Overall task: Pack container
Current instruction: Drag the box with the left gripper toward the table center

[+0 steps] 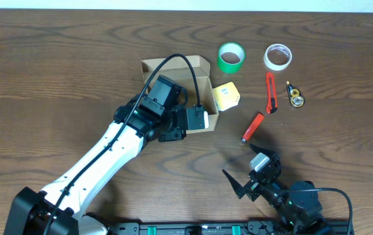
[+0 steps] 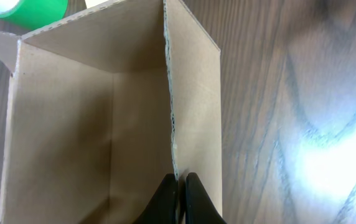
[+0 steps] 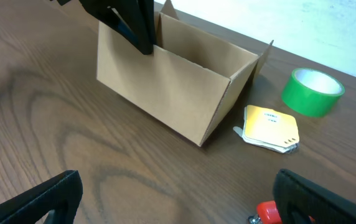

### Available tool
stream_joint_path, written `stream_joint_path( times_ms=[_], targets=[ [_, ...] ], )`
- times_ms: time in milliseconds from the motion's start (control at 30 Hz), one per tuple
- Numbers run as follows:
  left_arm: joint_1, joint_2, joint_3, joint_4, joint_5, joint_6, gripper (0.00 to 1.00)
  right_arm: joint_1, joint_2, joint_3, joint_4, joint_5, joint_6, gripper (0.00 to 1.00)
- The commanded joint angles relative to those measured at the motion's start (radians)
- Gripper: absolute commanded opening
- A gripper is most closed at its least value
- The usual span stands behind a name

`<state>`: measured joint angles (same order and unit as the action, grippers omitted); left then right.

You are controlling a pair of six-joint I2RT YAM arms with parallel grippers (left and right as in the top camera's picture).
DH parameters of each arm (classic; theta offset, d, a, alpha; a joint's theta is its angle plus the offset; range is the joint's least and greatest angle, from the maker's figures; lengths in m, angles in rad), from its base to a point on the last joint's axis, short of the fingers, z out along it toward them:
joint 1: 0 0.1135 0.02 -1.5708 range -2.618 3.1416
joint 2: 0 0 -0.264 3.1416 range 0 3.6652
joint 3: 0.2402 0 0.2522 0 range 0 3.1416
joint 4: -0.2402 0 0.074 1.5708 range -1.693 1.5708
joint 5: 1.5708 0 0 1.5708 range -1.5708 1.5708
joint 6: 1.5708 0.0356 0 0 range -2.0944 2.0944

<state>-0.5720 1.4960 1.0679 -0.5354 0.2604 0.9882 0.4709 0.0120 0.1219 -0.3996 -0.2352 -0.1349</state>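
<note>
My left gripper should open now, because the box leans only slightly and its held side is low over the table, so the box would settle flat.
The container is a tan cardboard box standing open at the table's middle back, and what I see of its inside is empty. It also shows in the left wrist view and the right wrist view. My left gripper is shut on the top edge of the box's front wall, one finger inside and one outside. My right gripper is open and empty well above the table near the front edge, apart from the box, with its jaws wide.
A green tape roll and a white tape roll lie behind the box to the right. A yellow notepad lies beside the box. A red box cutter, a red-handled tool and a small yellow-black item lie further right.
</note>
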Motion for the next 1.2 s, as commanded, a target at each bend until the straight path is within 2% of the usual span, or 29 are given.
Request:
stream_joint_path(
  times_ms=[0, 333, 400, 433, 633, 733, 967, 1033, 1167],
  targets=[
    [0.003, -0.011, 0.019, -0.002, -0.034, 0.06, 0.06, 0.008, -0.007, -0.004, 0.0, 0.0, 0.015, 0.99],
    [0.003, -0.008, 0.019, -0.013, -0.062, 0.058, 0.08, 0.008, -0.007, -0.004, 0.0, 0.0, 0.014, 0.99],
    [0.003, -0.006, 0.019, -0.012, -0.062, 0.045, 0.57, 0.008, -0.007, -0.004, 0.0, 0.0, 0.015, 0.99],
    [0.003, -0.006, 0.019, -0.01, -0.062, 0.032, 0.95, 0.008, -0.007, -0.004, 0.0, 0.0, 0.015, 0.99],
    [0.002, -0.008, 0.02, -0.007, -0.061, -0.06, 0.95, 0.008, -0.007, -0.004, 0.0, 0.0, 0.015, 0.99],
    [0.0, -0.026, 0.029, -0.007, -0.057, -0.157, 0.95, 0.008, -0.007, -0.004, 0.0, 0.0, 0.015, 0.99],
    [0.003, -0.161, 0.091, -0.014, -0.062, -0.563, 0.95, 0.008, -0.007, -0.004, 0.0, 0.0, 0.015, 0.99],
    [0.012, -0.206, 0.095, -0.012, -0.129, -0.655, 0.95, 0.008, -0.007, -0.004, 0.0, 0.0, 0.014, 0.99],
    [0.059, -0.245, 0.095, -0.06, -0.33, -1.011, 0.95, 0.008, -0.007, -0.004, 0.0, 0.0, 0.015, 0.99]
  ],
)
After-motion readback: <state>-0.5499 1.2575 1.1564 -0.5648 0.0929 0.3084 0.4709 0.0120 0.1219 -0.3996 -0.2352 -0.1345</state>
